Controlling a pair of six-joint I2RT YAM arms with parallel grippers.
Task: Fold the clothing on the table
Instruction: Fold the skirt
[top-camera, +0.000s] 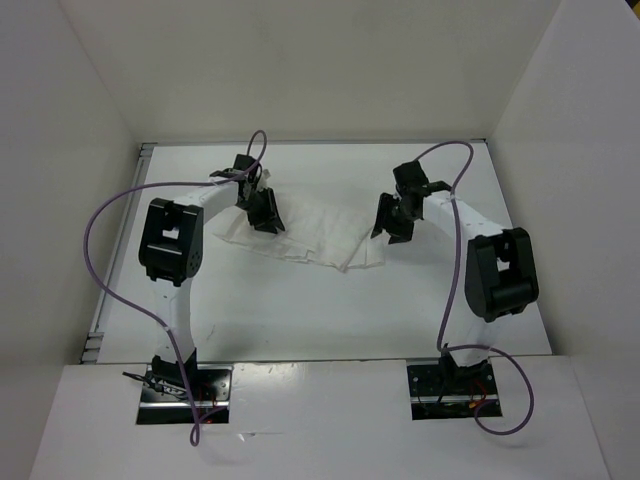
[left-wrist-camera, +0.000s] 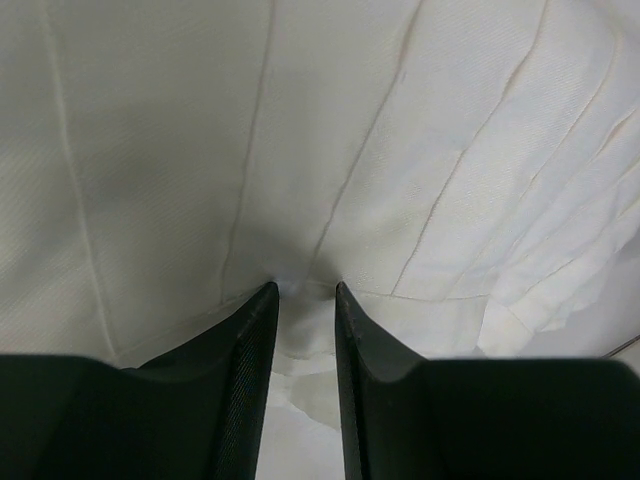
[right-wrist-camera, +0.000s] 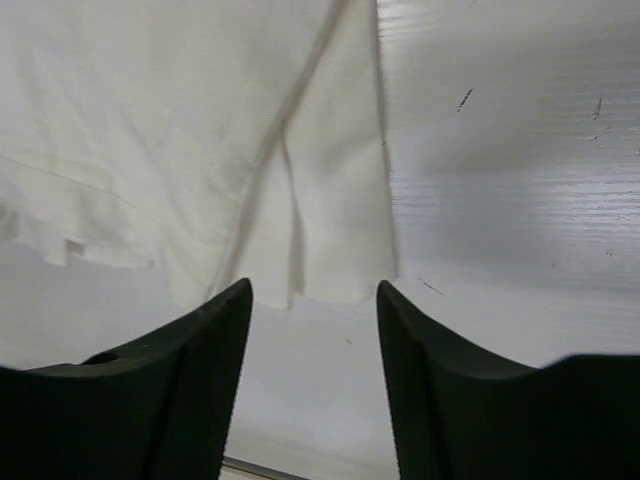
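Next, to fold the clothing (top-camera: 322, 236), my right gripper grips the clothing's end corner edge (top-camera: 378, 262). That end of the clothing then folds over the free middle.
The clothing (top-camera: 322, 236), a thin white pleated cloth, lies spread across the middle of the table (top-camera: 330, 310). My left gripper (top-camera: 265, 215) is down on its left part. In the left wrist view the clothing (left-wrist-camera: 400, 150) fills most of the frame and its pleats run toward the left gripper (left-wrist-camera: 304, 287), whose narrow-set fingers are open over the cloth. My right gripper (top-camera: 393, 222) is at the cloth's right end. In the right wrist view the right gripper (right-wrist-camera: 313, 290) is open over bare table (right-wrist-camera: 500, 150), with the clothing's (right-wrist-camera: 200, 130) corner edge just beyond its tips and nothing between them.
White walls (top-camera: 60, 150) close in the table on the left, back and right. Purple cables (top-camera: 100, 260) loop off both arms. The arm bases (top-camera: 185, 390) sit at the near edge, and a metal rim (top-camera: 100, 320) runs along the table's left side.
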